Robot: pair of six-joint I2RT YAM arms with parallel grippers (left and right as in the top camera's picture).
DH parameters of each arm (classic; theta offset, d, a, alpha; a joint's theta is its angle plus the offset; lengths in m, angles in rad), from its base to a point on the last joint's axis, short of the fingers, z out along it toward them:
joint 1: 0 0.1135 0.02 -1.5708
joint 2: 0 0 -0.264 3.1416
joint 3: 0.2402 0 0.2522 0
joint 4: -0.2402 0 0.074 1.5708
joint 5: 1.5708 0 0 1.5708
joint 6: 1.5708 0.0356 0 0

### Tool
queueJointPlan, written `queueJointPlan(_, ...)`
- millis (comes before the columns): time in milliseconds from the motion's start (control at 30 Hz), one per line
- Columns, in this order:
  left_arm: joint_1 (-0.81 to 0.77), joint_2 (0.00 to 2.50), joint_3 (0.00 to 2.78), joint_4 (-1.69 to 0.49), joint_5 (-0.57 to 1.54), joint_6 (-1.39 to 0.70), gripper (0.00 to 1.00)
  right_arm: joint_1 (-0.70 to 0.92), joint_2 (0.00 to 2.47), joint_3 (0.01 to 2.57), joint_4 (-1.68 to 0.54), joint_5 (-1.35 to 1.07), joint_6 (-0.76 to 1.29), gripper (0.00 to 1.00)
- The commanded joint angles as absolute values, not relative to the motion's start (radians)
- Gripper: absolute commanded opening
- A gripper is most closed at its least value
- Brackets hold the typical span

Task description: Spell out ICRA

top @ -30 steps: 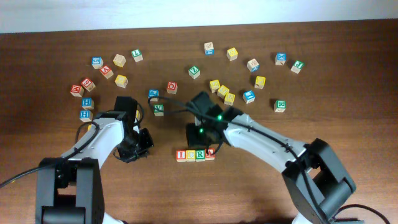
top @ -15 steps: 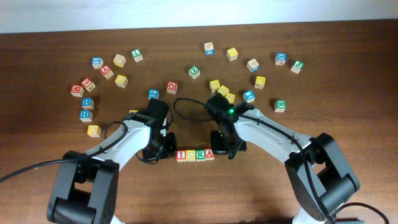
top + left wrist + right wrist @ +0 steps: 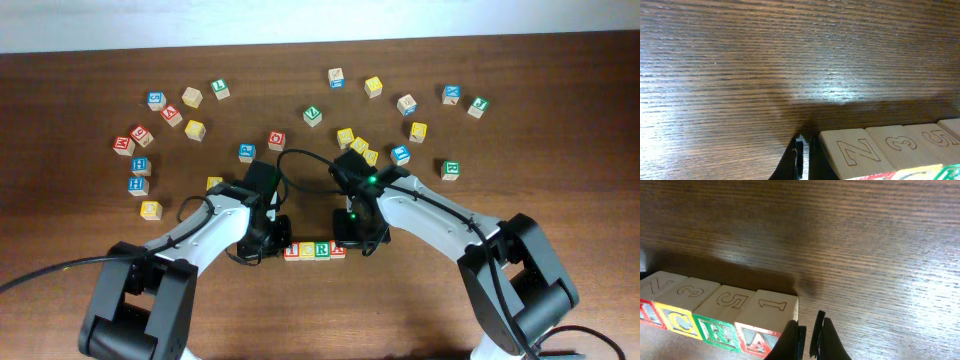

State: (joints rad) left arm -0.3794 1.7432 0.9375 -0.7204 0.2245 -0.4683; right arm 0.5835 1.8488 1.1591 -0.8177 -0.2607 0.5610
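The left gripper's fingers are shut beside the I cube [image 3: 292, 252], so the cube would stay in the row [image 3: 314, 251] if the robot lifted its left gripper now.
Four wooden cubes stand in a row near the table's front: red I [image 3: 291, 251], yellow C [image 3: 306, 250], green R [image 3: 321, 250], red A [image 3: 337, 249], reading ICRA. In the right wrist view their tops show Z, 3, 5, 1, and the A cube [image 3: 757, 341] sits at the row's right end. My right gripper [image 3: 810, 339] is shut and empty, one finger against that cube's side. My left gripper [image 3: 802, 161] is shut and empty, right beside the I cube [image 3: 855, 152] at the row's left end. Seen from overhead, the left gripper [image 3: 270, 245] and right gripper [image 3: 352, 243] flank the row.
Several loose letter cubes lie across the back half of the table: blue H cubes [image 3: 140, 165] and a yellow one [image 3: 150, 209] at the left, a yellow cluster [image 3: 355, 142] behind the right arm, a green cube [image 3: 451, 169] further right. The table's far edge [image 3: 320, 42] runs along the top.
Both arms have closed in on the row. The left gripper came from the left to the I end. The right gripper left the row's top and settled at the A end.
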Motion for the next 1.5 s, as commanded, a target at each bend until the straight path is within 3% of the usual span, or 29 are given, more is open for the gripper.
queueJointPlan(0, -0.384, 1.752, 0.932, -0.715, 0.246, -0.477, 0.00, 0.588, 1.847, 1.152, -0.823, -0.302, 0.557, 0.04)
queueJointPlan(133, -0.383, 1.752, 0.932, -0.715, 0.213, -0.477, 0.00, 0.569, 1.847, 1.189, -0.838, -0.200, 0.557, 0.04)
queueJointPlan(533, -0.384, 1.752, 0.932, -0.749, 0.222, -0.478, 0.00, 0.537, 1.847, 1.212, -0.748, -0.288, 0.558, 0.04)
queueJointPlan(767, -0.384, 1.752, 0.932, -0.764, 0.221, -0.485, 0.00, 0.643, 1.891, 1.212, -0.719, -0.232, 0.611, 0.04)
queueJointPlan(1067, -0.384, 1.752, 0.932, -0.771, 0.222, -0.485, 0.00, 0.632, 1.893, 1.214, -0.710, -0.232, 0.611, 0.04)
queueJointPlan(1300, -0.384, 1.752, 0.932, -0.751, 0.221, -0.485, 0.00, 0.445, 1.893, 1.242, -0.933, -0.220, 0.553, 0.04)
queueJointPlan(1467, -0.384, 1.752, 0.932, -0.722, 0.221, -0.485, 0.00, 0.524, 1.893, 1.193, -0.953, -0.240, 0.558, 0.04)
